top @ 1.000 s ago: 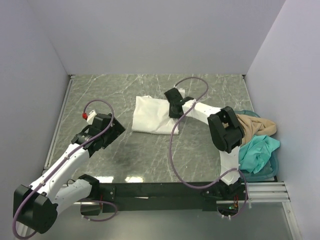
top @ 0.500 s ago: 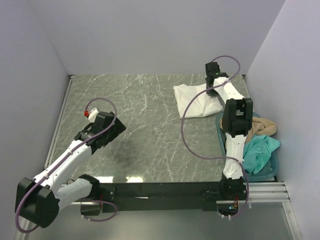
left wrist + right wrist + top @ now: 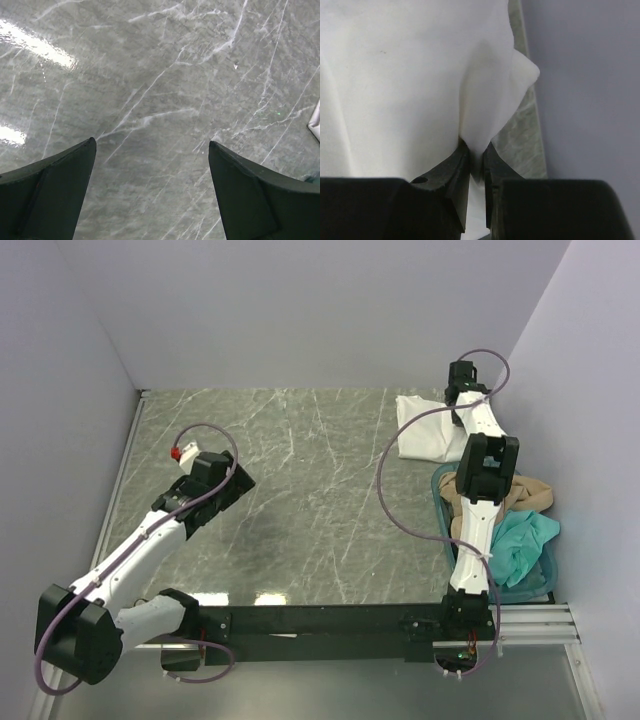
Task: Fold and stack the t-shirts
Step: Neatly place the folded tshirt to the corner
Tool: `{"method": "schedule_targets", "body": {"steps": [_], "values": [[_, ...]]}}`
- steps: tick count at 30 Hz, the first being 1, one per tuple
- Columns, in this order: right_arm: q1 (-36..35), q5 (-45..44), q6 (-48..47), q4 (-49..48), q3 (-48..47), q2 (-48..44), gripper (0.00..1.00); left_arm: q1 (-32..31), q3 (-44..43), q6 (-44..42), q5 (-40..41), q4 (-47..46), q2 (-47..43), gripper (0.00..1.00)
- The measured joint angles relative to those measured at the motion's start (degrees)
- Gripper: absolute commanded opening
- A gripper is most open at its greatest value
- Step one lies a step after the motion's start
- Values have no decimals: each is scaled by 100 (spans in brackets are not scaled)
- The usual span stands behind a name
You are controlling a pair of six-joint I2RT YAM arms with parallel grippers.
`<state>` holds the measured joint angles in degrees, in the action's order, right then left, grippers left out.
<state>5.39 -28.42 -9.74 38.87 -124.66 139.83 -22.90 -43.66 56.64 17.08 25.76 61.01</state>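
The white t-shirt [image 3: 426, 429] would lie short if my right gripper released it now. Marble shows between it and the grey wall, so I need to first move it toward the wall.
The folded white t-shirt [image 3: 426, 429] lies at the far right of the table, near the back wall. My right gripper [image 3: 461, 392] is shut on its far right edge; in the right wrist view the white cloth [image 3: 410, 75] is pinched between my right gripper's [image 3: 476, 152] jaws. The tan t-shirt [image 3: 515, 492] and the teal t-shirt [image 3: 518, 542] lie crumpled in the basket at the right. My left gripper [image 3: 222, 485] is open and empty over bare table at the left; in its wrist view the gripper [image 3: 151, 150] has only marble between the jaws.
The teal plastic basket [image 3: 442, 480] stands at the right edge, just near of the white shirt. Grey walls close the table at the back, left and right. A corner of white cloth [image 3: 315, 120] shows at the right edge of the left wrist view.
My right gripper has dragged the white shirt from the middle of the table to the far right corner. My left arm has shifted slightly.
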Motion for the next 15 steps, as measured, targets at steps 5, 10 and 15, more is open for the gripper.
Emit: {"method": "schedule_targets", "body": {"steps": [5,10,15], "values": [[229,-92,-280,-245,-70,24,14,11,-166,-101,-9,-125,337,99],[323,-94,-573,-710,-232,26,16,17,-319,-195,-28,-160,566,99],[321,-160,-745,-979,-535,157,56,20,-358,-195,-11,-140,599,99]]}}
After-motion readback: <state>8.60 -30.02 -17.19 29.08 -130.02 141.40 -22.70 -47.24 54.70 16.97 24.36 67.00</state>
